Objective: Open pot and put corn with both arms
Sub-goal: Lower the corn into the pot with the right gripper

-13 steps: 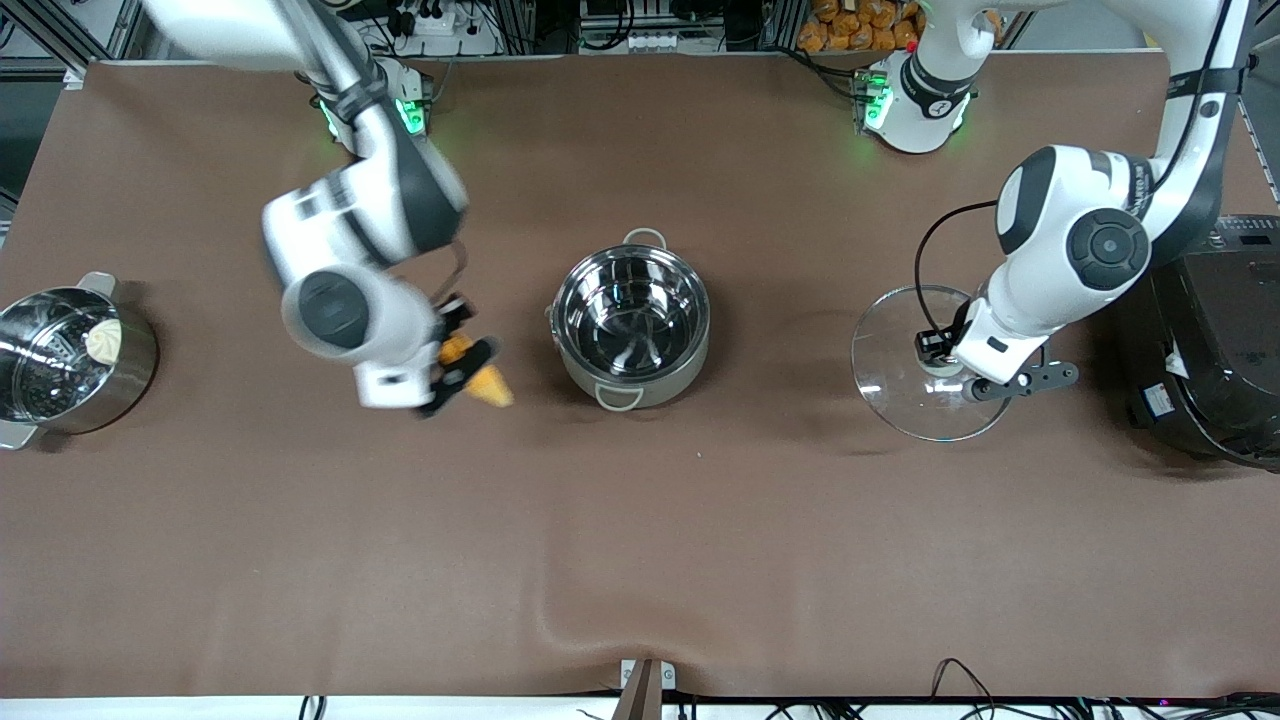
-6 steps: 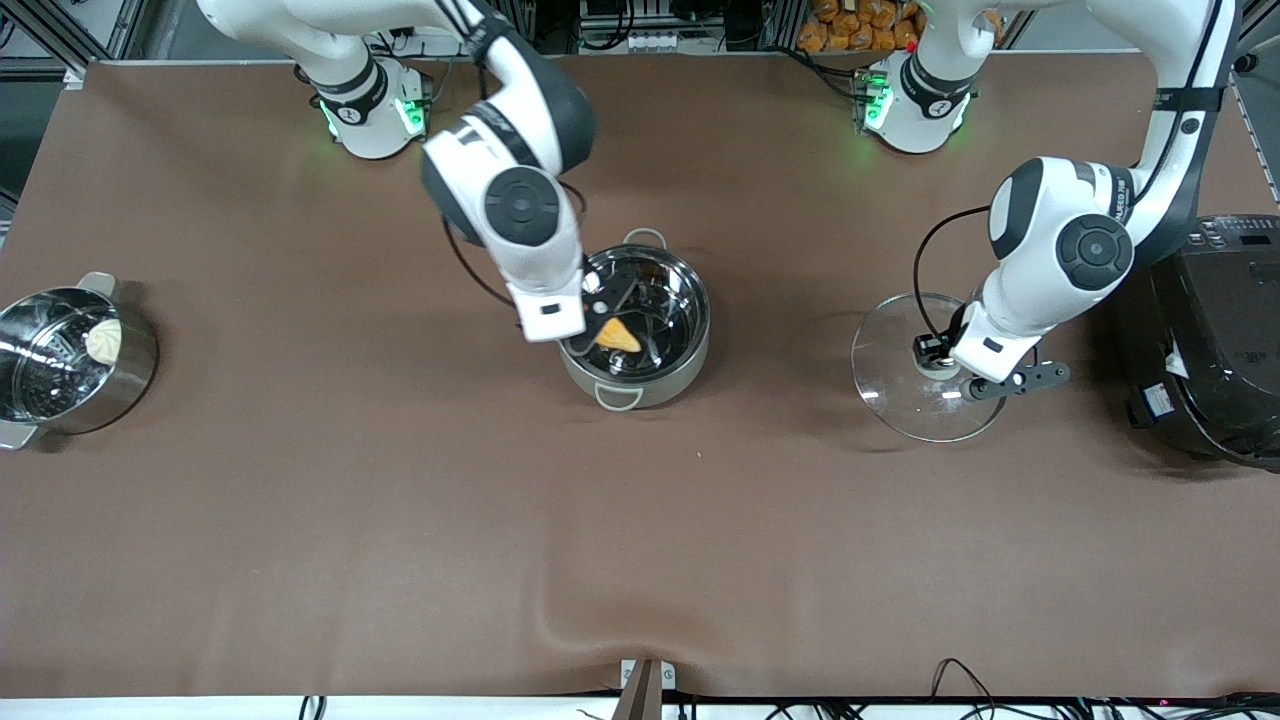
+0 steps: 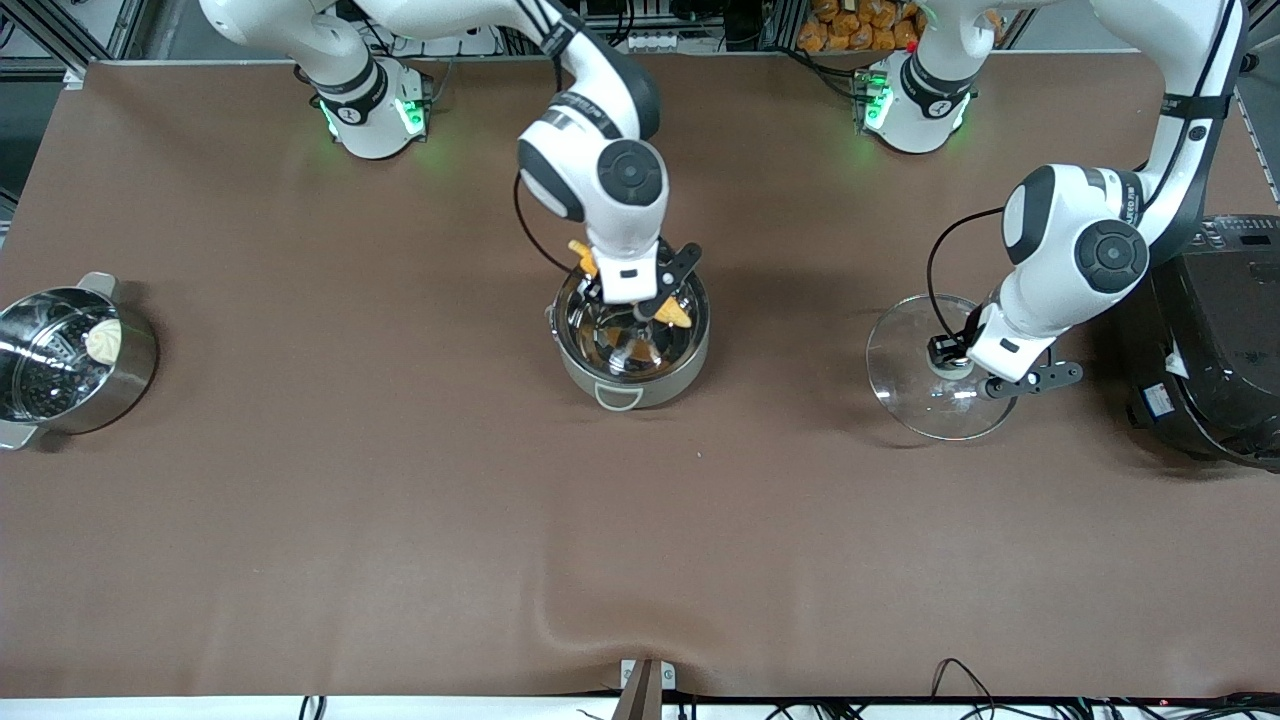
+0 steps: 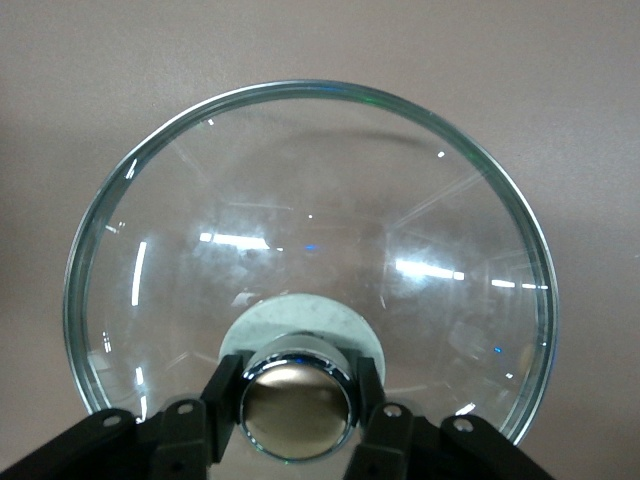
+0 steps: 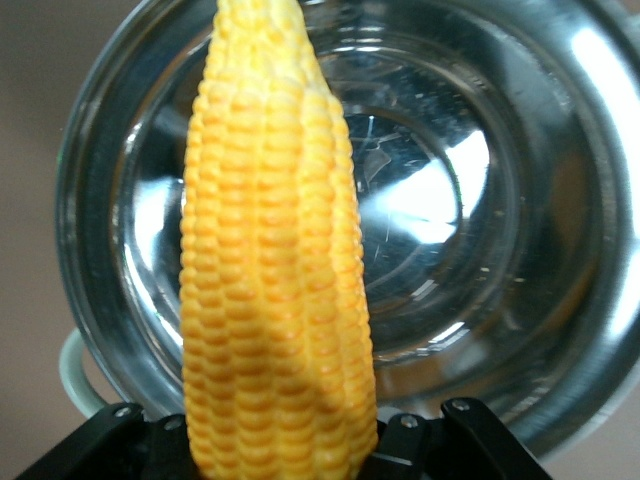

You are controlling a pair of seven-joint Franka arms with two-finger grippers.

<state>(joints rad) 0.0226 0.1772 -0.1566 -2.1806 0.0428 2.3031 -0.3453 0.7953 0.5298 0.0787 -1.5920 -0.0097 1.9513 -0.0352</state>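
Note:
I should keep holding the glass lid with my left gripper and lower it about 9 cm first, then let go. The lid's rim is above the table in the front view, so the lid would fall if I let go now.
The steel pot (image 3: 690,362) stands lidless in the middle of the table. My right gripper (image 3: 645,300) hangs over its opening, shut on the yellow corn (image 3: 676,314), which lies across the fingers and pokes out on both sides. In the right wrist view the corn (image 5: 270,280) stretches over the shiny pot (image 5: 560,250) below, with the right gripper (image 5: 280,452) clamped round its thick end. My left gripper (image 3: 950,355) is shut on the knob (image 4: 297,405) of the glass lid (image 3: 905,385), between the pot and the left arm's end. The lid (image 4: 300,200) fills the left wrist view below the left gripper (image 4: 297,412).
A steamer pot (image 3: 130,375) with a pale bun in it stands at the right arm's end of the table. A large black rice cooker (image 3: 1210,350) stands at the left arm's end, close to the lid. The brown cloth has a fold (image 3: 590,625) near the front edge.
My right arm has carried the corn from beside the pot to over its opening. The left arm has shifted the lid slightly toward the rice cooker.

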